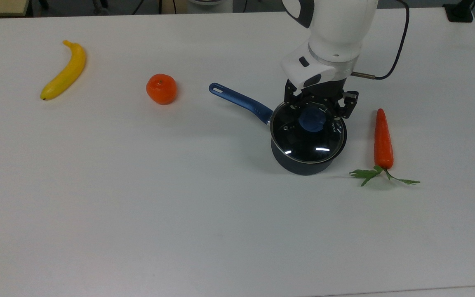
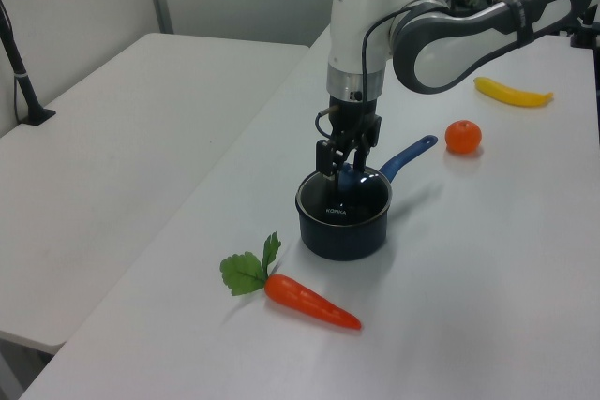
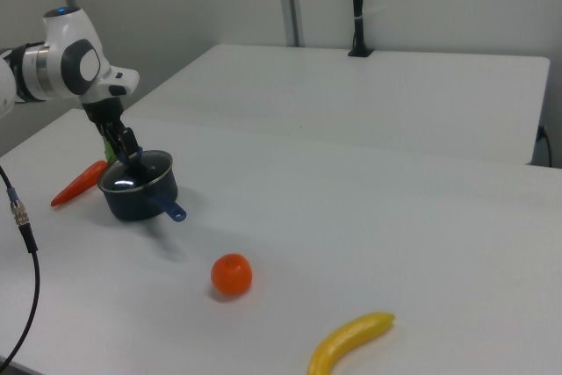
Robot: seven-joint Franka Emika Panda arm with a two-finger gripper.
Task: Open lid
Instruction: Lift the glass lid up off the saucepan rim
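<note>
I should next use my gripper to grab the clear glass lid by its blue knob (image 2: 348, 173), so that I can open the saucepan (image 2: 343, 237).
The clear glass lid (image 1: 303, 142) with its metal rim lies flat on the dark saucepan (image 1: 299, 167). The saucepan's blue handle (image 1: 241, 100) points toward the top view's upper left. My gripper (image 1: 318, 110) hangs straight down over the lid's blue knob (image 1: 312, 121), open, with one finger on each side of the knob. In the left view the gripper (image 2: 336, 168) reaches down to the lid (image 2: 343, 198) from above. The right view has the gripper (image 3: 123, 152) at the far edge of the lid (image 3: 136, 173).
An orange carrot (image 1: 383, 140) with green leaves lies just to the top view's right of the saucepan. A tangerine (image 1: 161, 88) and a banana (image 1: 65, 71) lie further toward the top view's left. The arm's dark cable (image 1: 394, 53) loops behind the wrist.
</note>
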